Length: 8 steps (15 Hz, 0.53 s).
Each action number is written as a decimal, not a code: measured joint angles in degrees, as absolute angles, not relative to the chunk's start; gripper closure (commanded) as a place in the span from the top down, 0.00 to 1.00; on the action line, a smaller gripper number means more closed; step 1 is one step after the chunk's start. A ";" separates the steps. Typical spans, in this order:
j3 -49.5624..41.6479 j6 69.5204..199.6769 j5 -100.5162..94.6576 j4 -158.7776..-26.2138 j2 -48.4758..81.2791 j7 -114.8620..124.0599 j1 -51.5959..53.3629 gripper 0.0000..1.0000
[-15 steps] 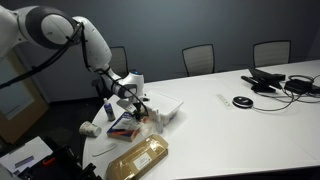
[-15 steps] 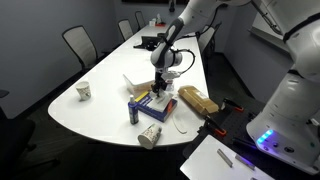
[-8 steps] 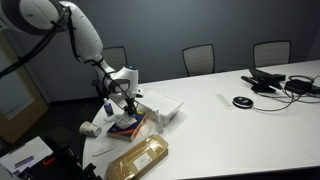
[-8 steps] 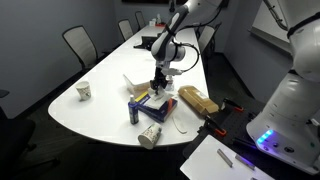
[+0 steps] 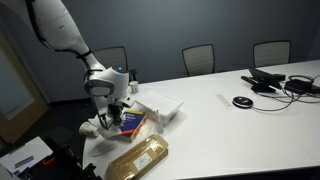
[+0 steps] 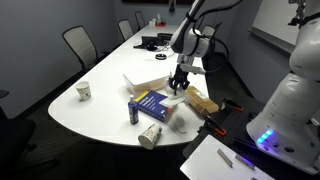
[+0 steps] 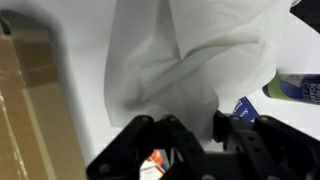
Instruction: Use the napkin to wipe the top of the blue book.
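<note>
My fingers hold the napkin above the tabletop by the blue book [image 6: 152, 103], so it is too early to release. The napkin comes down toward the package first.
The blue book [image 6: 152, 103] lies on the white table near its rounded end, and also shows in an exterior view [image 5: 131, 122]. In the wrist view only its corner [image 7: 246, 108] shows. My gripper [image 7: 195, 128] is shut on the white napkin [image 7: 190, 55], which bunches up between the dark fingers [image 7: 226, 126] and spreads over the table. In an exterior view my gripper [image 6: 180, 86] stands just beside the book's edge, toward the brown package, with the napkin [image 6: 178, 95] hanging below it. My gripper [image 5: 113, 108] also shows in an exterior view.
A long brown package [image 6: 198, 99] lies beside the book. A can [image 6: 134, 111] stands at the book's other end, a tipped paper cup [image 6: 150, 136] lies near the table edge, a white box [image 6: 140, 82] sits behind the book, and another cup [image 6: 83, 91] stands further off.
My gripper has moved off the top of the blue book toward the brown package side, with the napkin still in it.
</note>
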State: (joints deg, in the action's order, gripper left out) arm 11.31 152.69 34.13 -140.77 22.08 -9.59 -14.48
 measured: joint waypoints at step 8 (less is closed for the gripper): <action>9.32 155.36 46.68 -149.64 22.51 -19.96 -18.43 0.03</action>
State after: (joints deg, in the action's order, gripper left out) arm 9.32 155.36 46.68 -149.64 22.51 -19.96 -18.43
